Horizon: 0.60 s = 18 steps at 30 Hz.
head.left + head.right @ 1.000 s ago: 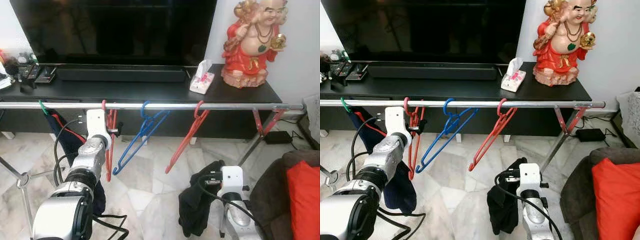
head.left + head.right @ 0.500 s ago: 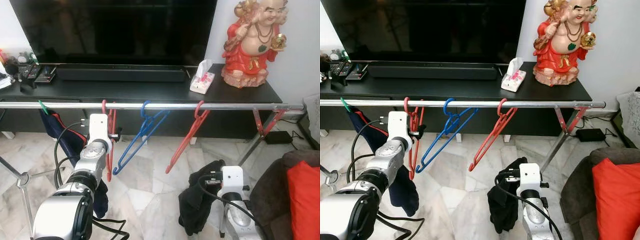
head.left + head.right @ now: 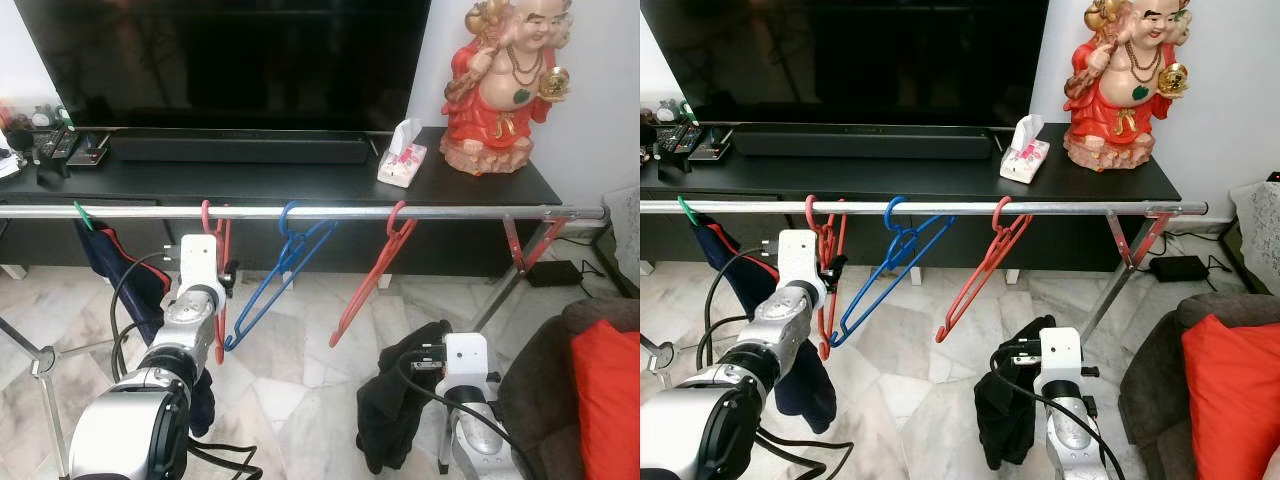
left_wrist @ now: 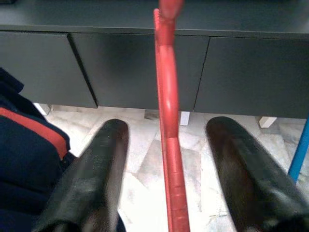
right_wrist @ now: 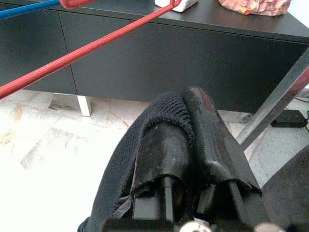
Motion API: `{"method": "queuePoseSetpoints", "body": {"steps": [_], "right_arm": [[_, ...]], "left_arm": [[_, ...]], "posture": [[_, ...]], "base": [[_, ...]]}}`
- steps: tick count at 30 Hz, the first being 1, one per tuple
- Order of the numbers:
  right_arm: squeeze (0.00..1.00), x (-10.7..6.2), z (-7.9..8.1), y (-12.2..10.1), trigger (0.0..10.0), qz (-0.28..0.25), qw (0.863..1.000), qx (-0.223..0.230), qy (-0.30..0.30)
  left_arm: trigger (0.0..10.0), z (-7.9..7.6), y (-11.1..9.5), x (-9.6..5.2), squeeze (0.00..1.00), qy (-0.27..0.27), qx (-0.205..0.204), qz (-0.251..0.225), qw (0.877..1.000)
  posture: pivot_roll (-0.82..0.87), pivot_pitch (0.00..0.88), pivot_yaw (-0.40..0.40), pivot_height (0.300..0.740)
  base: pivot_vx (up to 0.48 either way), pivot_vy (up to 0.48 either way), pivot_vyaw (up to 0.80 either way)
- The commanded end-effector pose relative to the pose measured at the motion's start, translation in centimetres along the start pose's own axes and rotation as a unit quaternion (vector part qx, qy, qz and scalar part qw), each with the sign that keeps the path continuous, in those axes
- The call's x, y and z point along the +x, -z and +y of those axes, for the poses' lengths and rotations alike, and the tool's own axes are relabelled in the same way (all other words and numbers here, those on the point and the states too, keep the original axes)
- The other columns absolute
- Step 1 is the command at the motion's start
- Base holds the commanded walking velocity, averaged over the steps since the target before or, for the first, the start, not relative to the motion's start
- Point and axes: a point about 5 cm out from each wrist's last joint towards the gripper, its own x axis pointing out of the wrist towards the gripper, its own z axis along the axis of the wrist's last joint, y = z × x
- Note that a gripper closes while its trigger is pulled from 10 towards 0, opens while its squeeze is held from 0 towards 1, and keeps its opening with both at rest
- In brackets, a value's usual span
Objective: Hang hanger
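My left gripper grabs the first red hanger by its sloping arm [image 3: 226, 243] next, since the hanger's hook [image 3: 206, 212] is wrapped close around the silver bar.
A silver rail [image 3: 450, 212] runs across in front of a black TV console. On it hang a red hanger [image 3: 219, 300], a blue hanger [image 3: 285, 270] and another red hanger [image 3: 372, 275]. My left gripper [image 4: 166, 128] is open just below the rail. The first red hanger [image 4: 165, 58] hangs between its two fingers [image 4: 104, 154] and touches neither. Low on the right, my right gripper [image 5: 190, 101] is shut on a black garment [image 3: 395, 400], which drapes over its fingers.
A dark blue garment [image 3: 105, 255] hangs on a green hanger at the rail's left end. The rack's red-braced leg [image 3: 520, 255] slants down on the right. A sofa with a red cushion [image 3: 605, 390] is at the right edge. A statue [image 3: 500, 80] and a tissue box [image 3: 403, 160] stand on the console.
My left gripper has dropped a little below the rail and drawn back. The left red hanger stays hooked on the rail. My right arm has not moved.
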Motion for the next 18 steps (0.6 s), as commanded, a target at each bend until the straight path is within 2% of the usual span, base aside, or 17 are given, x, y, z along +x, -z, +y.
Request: {"method": "queuePoseSetpoints", "body": {"steps": [1, 18], "right_arm": [[0.00, 0.20, -0.10, -0.61, 10.0, -0.013, 1.000, 0.001, 0.002], [0.00, 0.33, -0.27, -0.67, 10.0, -0.013, 1.000, 0.003, 0.005]], "left_arm": [[0.0, -0.08, -0.39, 0.15, 0.00, -0.005, -0.012, 0.001, 1.000], [0.0, -0.08, -0.30, 0.14, 0.00, -0.009, -0.010, 0.003, 1.000]], "posture": [[-0.13, 0.000, -0.021, 0.740], [-0.13, 0.000, -0.020, 0.740]], "base": [[0.000, 0.000, 0.00], [0.000, 0.000, 0.00]]}}
